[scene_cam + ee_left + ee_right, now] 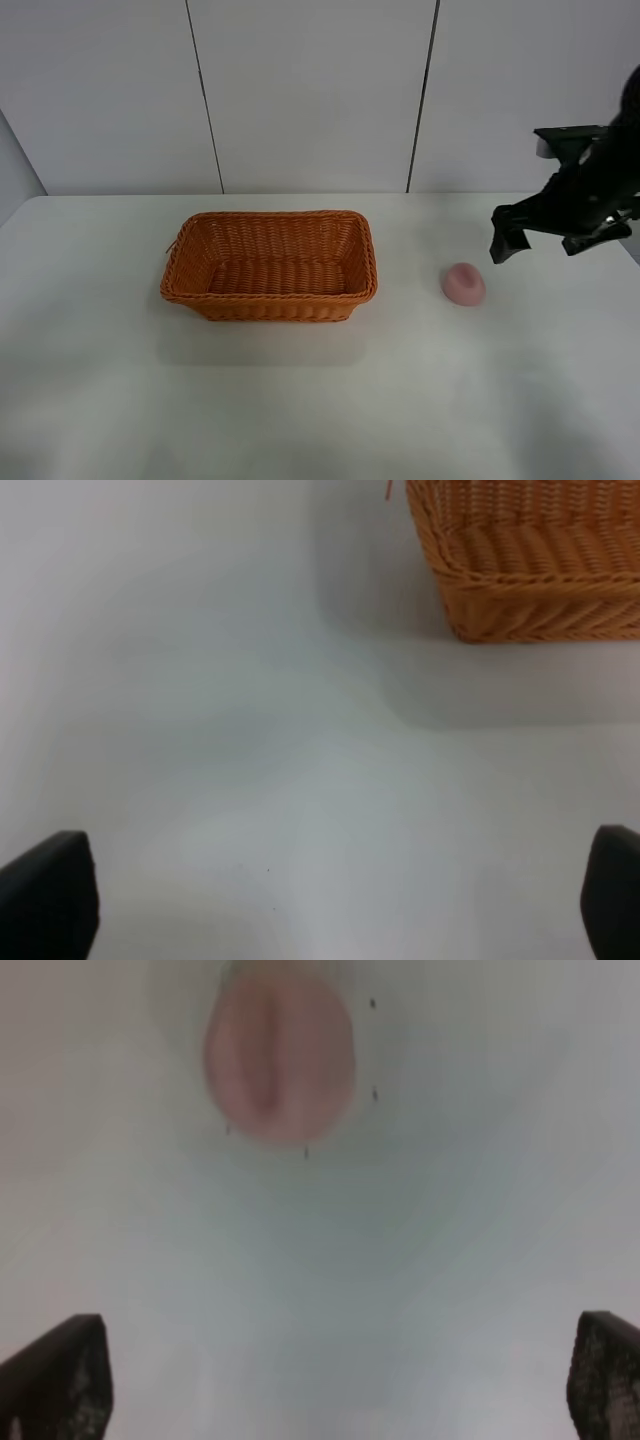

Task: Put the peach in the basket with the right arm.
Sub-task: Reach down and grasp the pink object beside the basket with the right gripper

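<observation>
The peach should go in the basket (270, 265), so my right gripper will next grab the peach by its rounded body (464, 285).
The pink peach (464, 284) lies on the white table to the right of the orange-brown wicker basket (270, 265), apart from it. My right gripper (535, 240) hangs above the table to the right of the peach, open and holding nothing. In the right wrist view the peach (280, 1060) sits ahead of the spread fingertips (60, 1375), its crease showing. In the left wrist view a corner of the basket (530, 560) shows beyond my left gripper (330, 900), whose fingers stand wide apart and empty. The basket holds nothing.
A white table (320, 400) carries everything, with a white panelled wall (310, 90) behind it. The left arm is out of the exterior view.
</observation>
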`<control>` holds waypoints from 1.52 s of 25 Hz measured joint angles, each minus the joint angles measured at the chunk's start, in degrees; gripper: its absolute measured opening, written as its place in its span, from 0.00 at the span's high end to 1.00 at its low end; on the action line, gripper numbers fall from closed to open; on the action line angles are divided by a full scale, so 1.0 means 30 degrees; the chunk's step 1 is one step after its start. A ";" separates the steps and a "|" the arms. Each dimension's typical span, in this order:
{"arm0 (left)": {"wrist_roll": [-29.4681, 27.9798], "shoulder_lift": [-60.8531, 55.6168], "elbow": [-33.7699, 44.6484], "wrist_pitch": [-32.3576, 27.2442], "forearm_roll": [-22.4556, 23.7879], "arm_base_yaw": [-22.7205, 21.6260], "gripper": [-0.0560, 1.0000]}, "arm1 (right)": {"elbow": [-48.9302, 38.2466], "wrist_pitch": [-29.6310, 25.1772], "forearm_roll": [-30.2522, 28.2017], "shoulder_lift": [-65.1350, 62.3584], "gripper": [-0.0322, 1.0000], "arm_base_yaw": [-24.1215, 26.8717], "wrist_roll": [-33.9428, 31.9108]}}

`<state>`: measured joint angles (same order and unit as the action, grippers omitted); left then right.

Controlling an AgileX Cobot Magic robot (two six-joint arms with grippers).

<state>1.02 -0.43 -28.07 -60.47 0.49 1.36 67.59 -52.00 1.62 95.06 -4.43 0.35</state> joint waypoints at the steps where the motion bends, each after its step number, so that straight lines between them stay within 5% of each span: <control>1: 0.0000 0.0000 0.0000 0.0000 0.0000 0.0000 0.01 | 0.0993 -0.0195 0.0007 0.0950 0.29 0.0000 0.0020; 10: 0.0000 0.0000 0.0000 0.0000 0.0000 0.0000 0.01 | 0.5931 -0.1463 0.0390 0.6191 0.29 -0.0027 0.0020; 19: 0.0000 0.0000 0.0000 0.0000 0.0000 0.0000 0.01 | 0.6110 -0.0591 0.0504 0.7031 0.29 -0.1509 0.0097; 38: 0.0000 0.0000 0.0000 0.0000 0.0000 0.0000 0.01 | 0.6110 0.0396 -0.0360 1.0184 0.29 -0.1542 -0.0907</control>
<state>1.02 -0.43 -28.07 -60.47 0.49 1.36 85.92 -50.81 0.54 125.61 -9.06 -2.37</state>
